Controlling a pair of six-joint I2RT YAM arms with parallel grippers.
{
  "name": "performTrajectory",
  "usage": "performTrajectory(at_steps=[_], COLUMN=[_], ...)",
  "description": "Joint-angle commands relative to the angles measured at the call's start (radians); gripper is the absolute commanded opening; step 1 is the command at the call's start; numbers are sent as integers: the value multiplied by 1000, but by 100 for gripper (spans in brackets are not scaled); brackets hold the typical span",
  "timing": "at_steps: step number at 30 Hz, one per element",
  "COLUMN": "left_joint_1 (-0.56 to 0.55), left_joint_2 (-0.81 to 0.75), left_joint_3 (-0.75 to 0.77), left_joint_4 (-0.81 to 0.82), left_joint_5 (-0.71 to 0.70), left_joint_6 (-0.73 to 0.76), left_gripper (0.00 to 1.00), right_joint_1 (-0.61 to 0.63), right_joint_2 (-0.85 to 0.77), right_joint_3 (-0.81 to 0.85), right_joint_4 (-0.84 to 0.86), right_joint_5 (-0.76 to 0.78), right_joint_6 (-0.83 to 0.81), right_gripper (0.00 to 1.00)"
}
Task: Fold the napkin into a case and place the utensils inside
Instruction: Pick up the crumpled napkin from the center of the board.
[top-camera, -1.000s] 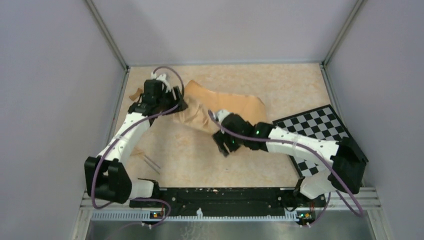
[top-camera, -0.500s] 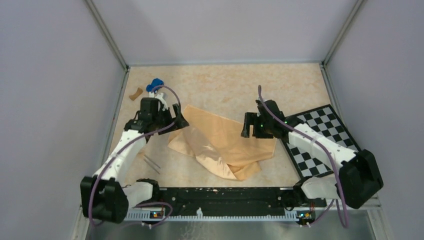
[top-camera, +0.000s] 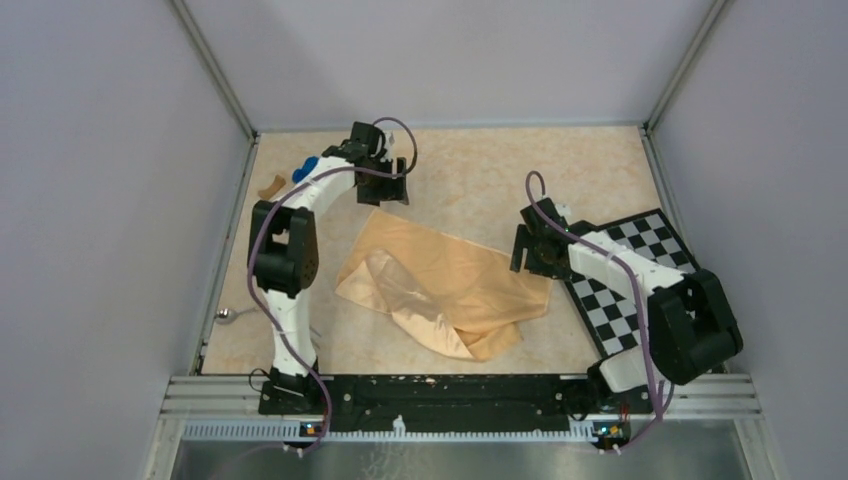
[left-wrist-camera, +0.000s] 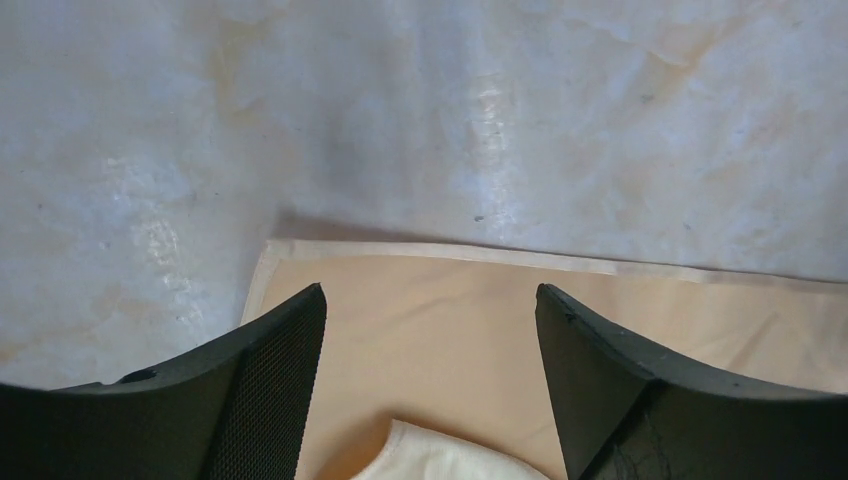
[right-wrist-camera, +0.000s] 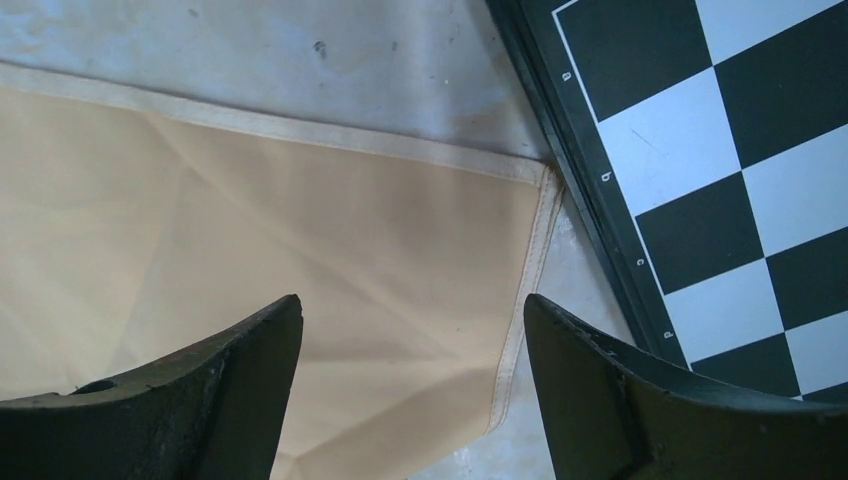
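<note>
My left gripper grabs the napkin (top-camera: 440, 285) by its far hemmed corner next, opposite my right gripper's corner, to spread it flat for folding.
The tan-orange napkin (top-camera: 440, 285) lies loosely spread mid-table, with its near part rumpled and folded over. My left gripper (top-camera: 392, 186) hovers open above the napkin's far left corner (left-wrist-camera: 430, 330), nothing between its fingers (left-wrist-camera: 270, 370). My right gripper (top-camera: 530, 256) is open over the napkin's right corner (right-wrist-camera: 400, 230), whose hem (right-wrist-camera: 530, 250) runs between the jaws. No case is formed. The utensils are not in view where the left arm crosses the table.
The checkerboard (top-camera: 640, 270) lies right beside the napkin's right corner, its edge (right-wrist-camera: 590, 200) close to my right fingers. A blue toy car (top-camera: 305, 168) and a brown scrap (top-camera: 271, 186) sit far left. A small shiny grey thing (top-camera: 228, 315) lies by the left wall.
The napkin was pulled nearer and let go, and it now lies partly rumpled. My left gripper swung to the far corner. My right gripper moved well to the right and lower. Both opened.
</note>
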Motion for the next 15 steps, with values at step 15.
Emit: performTrajectory(at_steps=[15], left_joint_1=[5], left_joint_2=[121], left_joint_3=[27], left_joint_4=[-47], left_joint_5=[-155], left_joint_6=[61], left_gripper=[85], right_joint_1=[-79], right_joint_2=[167], right_joint_3=[3], right_joint_4=[121], right_joint_5=[-8], right_joint_6=[-77], right_gripper=[80])
